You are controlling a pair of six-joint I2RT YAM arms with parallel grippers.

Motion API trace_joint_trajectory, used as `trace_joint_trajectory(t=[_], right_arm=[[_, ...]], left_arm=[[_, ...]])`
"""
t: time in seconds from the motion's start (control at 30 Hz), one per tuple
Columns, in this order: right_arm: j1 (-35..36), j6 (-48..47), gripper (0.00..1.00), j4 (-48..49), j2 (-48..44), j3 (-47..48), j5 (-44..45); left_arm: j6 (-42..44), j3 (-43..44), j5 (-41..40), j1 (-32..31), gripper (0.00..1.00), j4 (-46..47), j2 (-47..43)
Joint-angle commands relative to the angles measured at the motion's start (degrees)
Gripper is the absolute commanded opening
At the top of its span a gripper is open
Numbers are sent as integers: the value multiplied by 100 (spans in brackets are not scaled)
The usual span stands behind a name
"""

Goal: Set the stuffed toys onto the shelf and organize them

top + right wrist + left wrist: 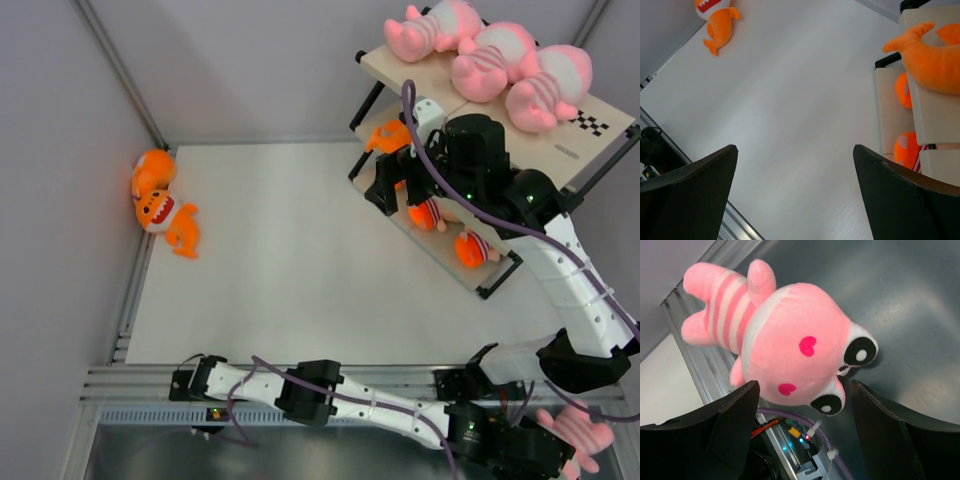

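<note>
The pink toy would stay on the dark metal if the robot lifted its left gripper now, as the gripper's fingers are wide apart and aren't touching the toy's head [799, 349].
Three pink striped stuffed toys [500, 60] lie on the top board of the shelf [590, 135]. A fourth pink toy [790, 340] lies on dark metal in front of the table, also at the bottom right of the top view [585, 432]. My left gripper [805, 383] is open, its jaws on either side of the toy's head without touching it. My right gripper [795, 147] is open and empty over the table beside the shelf [935, 110]. An orange toy [930, 60] lies on the middle board. Two orange toys [165, 215] lie at the table's far left.
Three more orange shapes [470, 248] sit on the lowest board, partly hidden by my right arm. Grey walls close the table at the back and left. An aluminium rail [300, 378] runs along the near edge. Cables and a lit board [795, 440] lie under my left gripper.
</note>
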Motion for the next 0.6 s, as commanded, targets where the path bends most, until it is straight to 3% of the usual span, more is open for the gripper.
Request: trace_joint_trajectory(t=[0.0, 0.33, 0.47, 0.57], right_arm=[[-63, -12, 99, 118, -253, -164, -50], [-19, -65, 99, 127, -578, -464, -68], [-10, -91, 99, 162, -639, -551, -33], [-10, -117, 99, 197, -736, -657, -32]], left_arm=[[-40, 314, -77, -15, 79, 777, 212], [137, 368, -446, 73, 80, 1200, 591], [-22, 113, -482, 100, 49, 1182, 556], [5, 78, -481, 109, 0, 1086, 504]])
